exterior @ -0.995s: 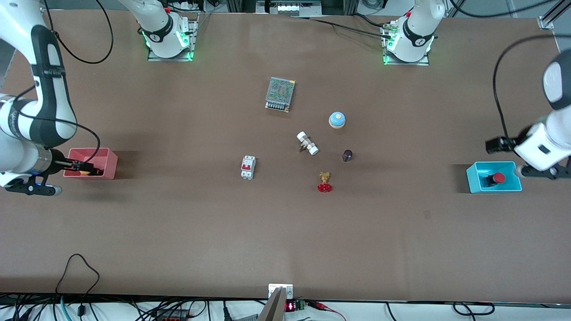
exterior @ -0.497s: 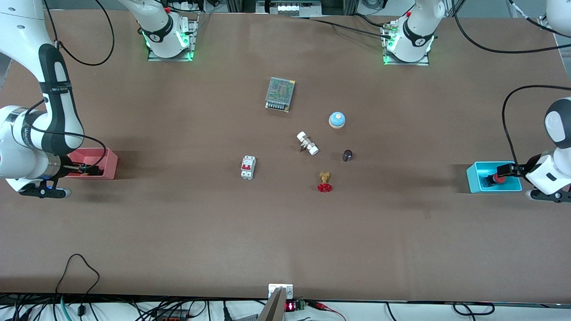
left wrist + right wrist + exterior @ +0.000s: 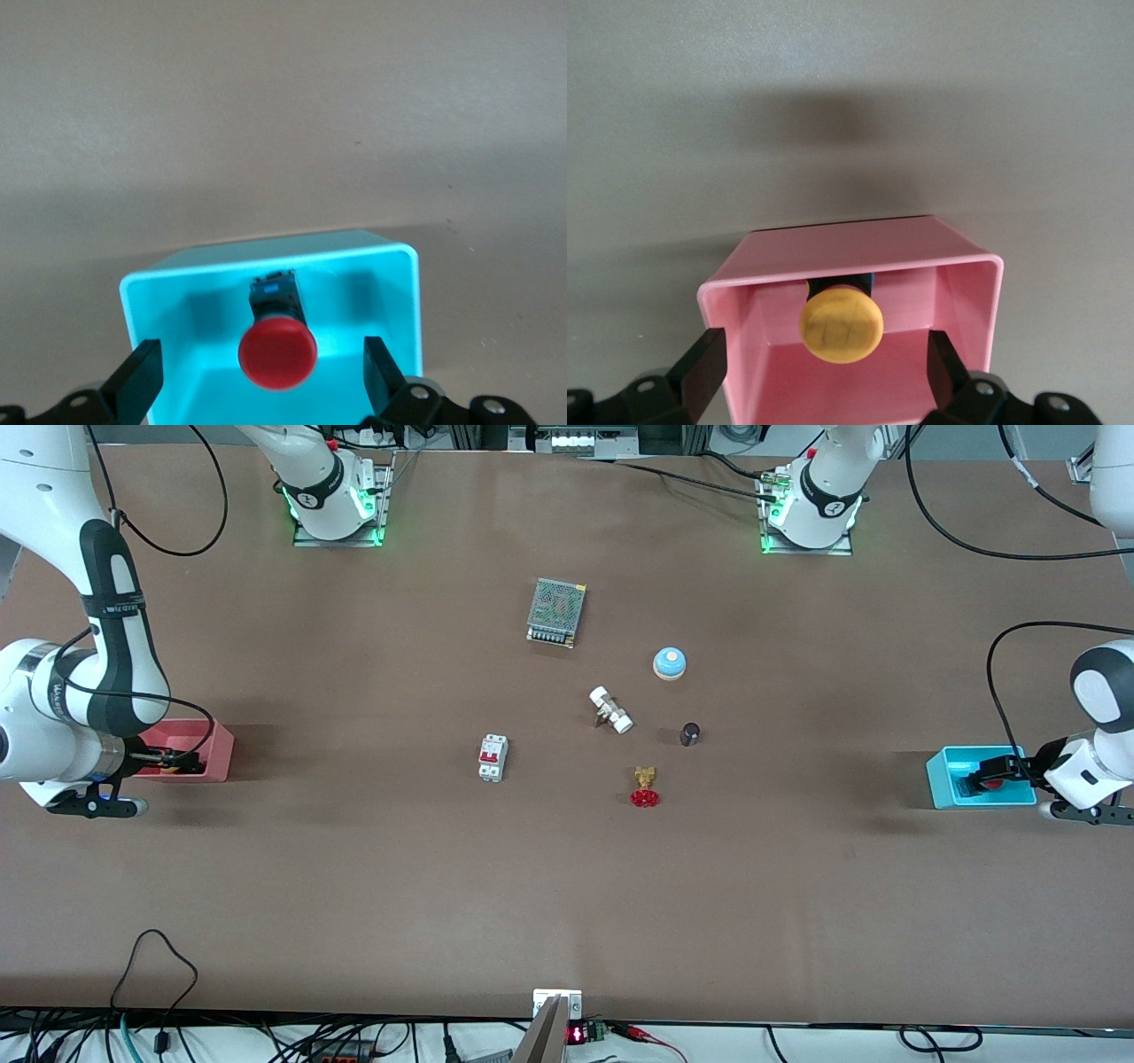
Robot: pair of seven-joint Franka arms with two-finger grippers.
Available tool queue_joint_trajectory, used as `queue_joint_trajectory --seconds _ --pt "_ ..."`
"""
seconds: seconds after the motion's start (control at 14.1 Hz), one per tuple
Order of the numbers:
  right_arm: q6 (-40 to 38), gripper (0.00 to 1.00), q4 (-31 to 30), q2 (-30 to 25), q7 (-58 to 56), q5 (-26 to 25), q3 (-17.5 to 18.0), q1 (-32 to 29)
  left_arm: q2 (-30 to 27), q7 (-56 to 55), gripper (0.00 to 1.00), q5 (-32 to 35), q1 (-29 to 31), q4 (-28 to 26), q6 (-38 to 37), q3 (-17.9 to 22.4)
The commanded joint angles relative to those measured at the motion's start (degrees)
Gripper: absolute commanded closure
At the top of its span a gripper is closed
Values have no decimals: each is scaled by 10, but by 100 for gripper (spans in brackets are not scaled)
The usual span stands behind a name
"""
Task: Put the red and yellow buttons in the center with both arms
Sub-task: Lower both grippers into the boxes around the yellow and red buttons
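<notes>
The left gripper will next grab the red button by its black body [image 3: 279,304] beside the red cap [image 3: 277,354], to place the button in the center.
The red button [image 3: 277,354] lies in a cyan bin [image 3: 266,264] at the left arm's end of the table. My left gripper [image 3: 261,379] is open, low at the bin's mouth, one finger [image 3: 140,379] on each side of the red cap, not touching it. The yellow button [image 3: 841,328] lies in a pink bin [image 3: 850,250] at the right arm's end. My right gripper [image 3: 824,370] is open and straddles the yellow cap the same way. In the front view the left gripper [image 3: 988,773] is at the cyan bin [image 3: 941,781] and the right gripper [image 3: 168,760] at the pink bin [image 3: 219,748].
Mid-table lie a metal power supply [image 3: 556,612], a blue dome on a beige base [image 3: 670,662], a white fitting [image 3: 610,709], a small dark cylinder [image 3: 690,733], a white breaker [image 3: 493,757] and a brass valve with a red handwheel [image 3: 645,786].
Both grippers have come down and in toward their bins; the left one now covers most of the red button in the front view. The buttons have not moved.
</notes>
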Motion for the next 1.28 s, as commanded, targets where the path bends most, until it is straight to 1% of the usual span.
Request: queue_joint_trajectory --seconds 0.0,0.07,0.28,0.36,0.5,0.57,0.64,0.71,0.85,0.99,1.07,1.21 --pt "8 5 0 5 -11 -8 5 -6 4 11 4 -15 4 -14 32 -8" --pt "8 9 0 6 -14 -9 5 -6 4 6 5 -15 4 -26 43 -7" --pt "8 17 0 11 -21 -9 5 -9 4 6 8 -15 4 -54 84 -7" --pt "8 19 0 12 -30 -8 5 -11 2 6 9 -15 4 -63 85 -7" --pt "8 20 2 13 -38 -8 5 -17 -2 6 10 -15 4 -67 85 -7" --pt "8 21 2 13 -38 -8 5 -17 -1 6 14 -15 4 -67 86 -7" --pt "8 21 3 13 -38 -8 5 -16 1 6 20 -15 4 -67 86 -7" --pt "8 22 3 14 -38 -8 5 -15 3 6 25 -15 4 -67 87 -7" --pt "11 23 6 19 -38 -7 5 -16 3 6 29 -15 4 -65 87 -7" --pt "21 23 6 22 -38 -7 5 -17 3 6 37 -15 4 -65 90 -7" --pt "22 24 6 23 -38 -6 5 -16 3 6 38 -15 4 -66 102 -7" --pt "21 29 6 23 -38 -6 5 -16 3 8 48 -15 5 -67 105 -7"
